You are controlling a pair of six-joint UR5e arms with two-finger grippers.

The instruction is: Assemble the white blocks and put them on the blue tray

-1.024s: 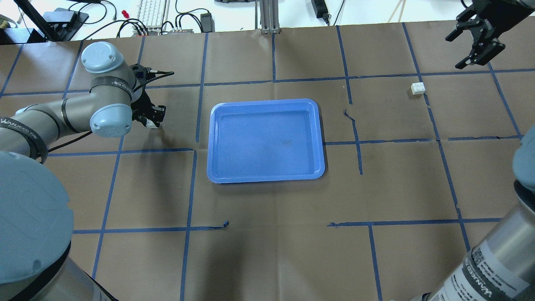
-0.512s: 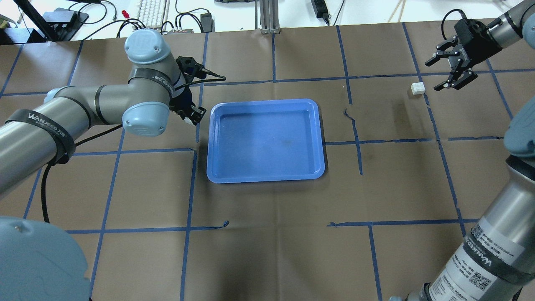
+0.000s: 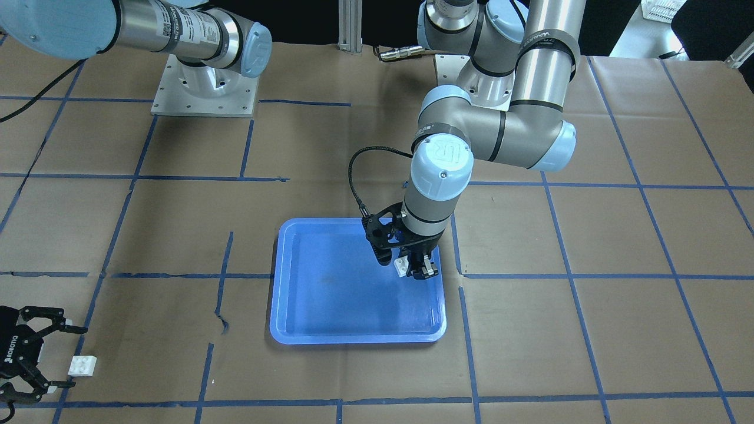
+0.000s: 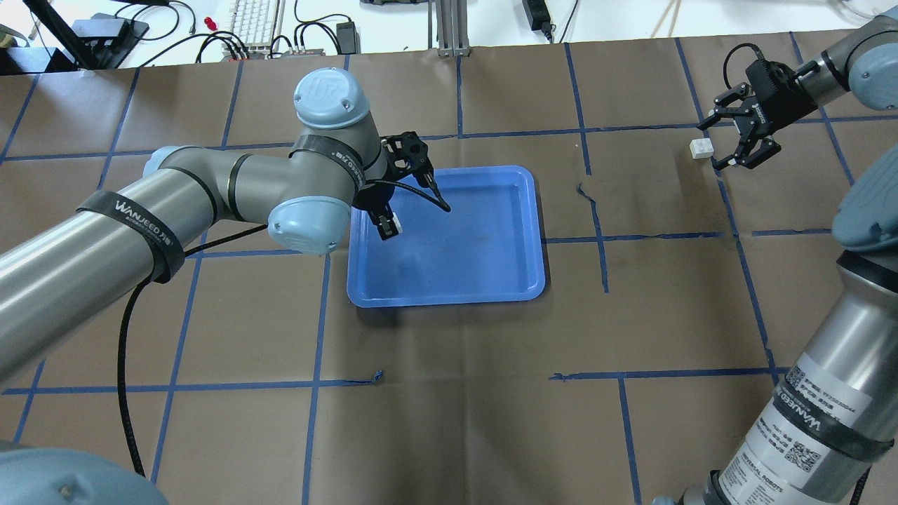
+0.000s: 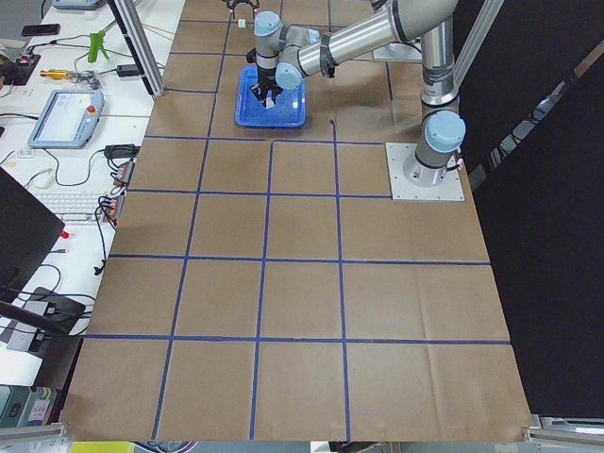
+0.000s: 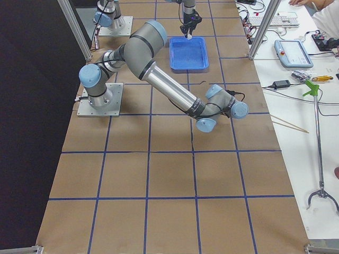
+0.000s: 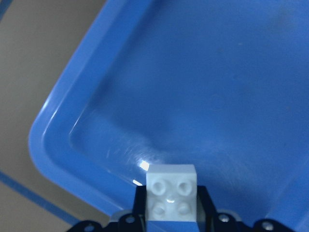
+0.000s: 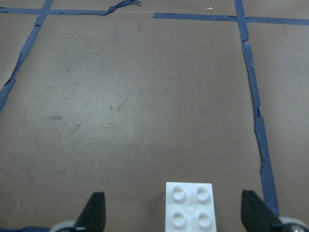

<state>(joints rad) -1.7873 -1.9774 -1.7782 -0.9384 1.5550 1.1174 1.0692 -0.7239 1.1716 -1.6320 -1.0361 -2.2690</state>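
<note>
Next, my right gripper grabs the second white block (image 3: pixel 82 361) (image 8: pixel 190 205) by two opposite plain sides, so the second white block's left side stays free to be set against the first white block in the tray.
My left gripper (image 4: pixel 388 229) is shut on a white block (image 4: pixel 395 226) and holds it a little above the left part of the blue tray (image 4: pixel 477 245). The left wrist view shows the block (image 7: pixel 171 195), studs up, over the tray's floor (image 7: pixel 217 96) near a corner. In the front view the held block (image 3: pixel 401 266) hangs over the tray (image 3: pixel 330 294). The second white block (image 4: pixel 701 148) lies on the table at the far right. My right gripper (image 4: pixel 710 145) is open and low around it. The right wrist view shows this block (image 8: pixel 189 207) between the spread fingers (image 8: pixel 96 210), untouched.
Brown paper with blue tape lines (image 4: pixel 596 231) covers the table. The left arm's elbow and forearm (image 4: pixel 210 189) reach over the table left of the tray. Keyboard and cables (image 4: pixel 256 21) lie beyond the far edge. The arm bases (image 3: pixel 203 88) stand at the robot's side.
My left arm has swung right with its white block, from the table left of the tray to over the tray. My right gripper has moved down and left to the second block.
</note>
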